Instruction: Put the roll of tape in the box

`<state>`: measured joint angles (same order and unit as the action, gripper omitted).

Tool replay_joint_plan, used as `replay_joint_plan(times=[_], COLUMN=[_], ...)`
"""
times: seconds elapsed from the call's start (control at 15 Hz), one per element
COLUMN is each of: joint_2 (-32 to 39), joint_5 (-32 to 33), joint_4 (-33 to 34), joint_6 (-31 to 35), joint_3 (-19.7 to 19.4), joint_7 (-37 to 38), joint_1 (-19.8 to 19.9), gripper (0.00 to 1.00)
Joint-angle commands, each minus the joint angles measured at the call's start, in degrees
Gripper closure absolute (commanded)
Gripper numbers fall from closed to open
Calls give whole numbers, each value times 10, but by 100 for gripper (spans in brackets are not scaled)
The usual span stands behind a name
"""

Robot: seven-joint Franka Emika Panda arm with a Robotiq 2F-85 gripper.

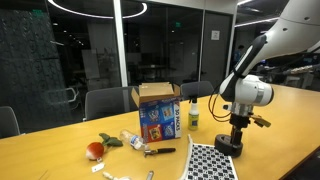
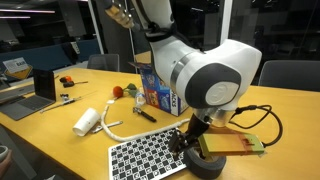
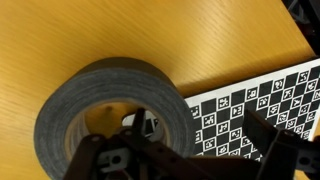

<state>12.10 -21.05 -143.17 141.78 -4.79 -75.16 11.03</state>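
Observation:
My gripper's fingers reach down along the tape's side [image 1: 230, 149] [image 3: 178, 117], in the centre hole and outside. It is time to close now. Closing now would catch the roll of tape.
The roll of tape [image 3: 100, 95] is black and round with a centre hole. It lies flat on the wooden table beside the checkered sheet [image 3: 250, 95], and shows in both exterior views [image 1: 229, 147] [image 2: 207, 165]. My gripper [image 3: 180, 145] is open and low over the roll: one finger is at the centre hole, the other outside the roll over the sheet, with a gap to the roll's wall. It also shows in both exterior views [image 1: 233, 138] [image 2: 193, 143]. The box [image 1: 158, 110] [image 2: 158, 88], blue-printed with open brown flaps, stands upright further along the table.
A yellow bottle with a white top [image 1: 193, 112] stands next to the box. A red fruit [image 1: 95, 150], a black tool [image 1: 160, 151], a white cylinder with a cable [image 2: 86, 121] and a laptop [image 2: 35, 90] lie on the table. Chairs stand behind it.

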Motion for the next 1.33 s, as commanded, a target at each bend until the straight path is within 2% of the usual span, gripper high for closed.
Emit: replay_joint_plan(times=[0.0,0.07,0.27,0.4,0.47,0.6,0.73,0.87,1.27], joint_2=[8,8,10,10,10,10,5,-12,-107], joint_5=[-30,-35,-53,-60,-64,-70,-68,-31,143], joint_4=[4,3,2,1,1,1,4,4,6], joint_6=[12,12,11,11,10,10,2,-2,-38], joint_3=[17,18,21,20,20,21,17,4,-16], joint_7=[-31,-34,-43,-45,-45,-45,-31,23,274], joint_1=[19,21,25,27,28,28,27,16,-17], gripper=[32,42,65,78,82,78,78,78,79])
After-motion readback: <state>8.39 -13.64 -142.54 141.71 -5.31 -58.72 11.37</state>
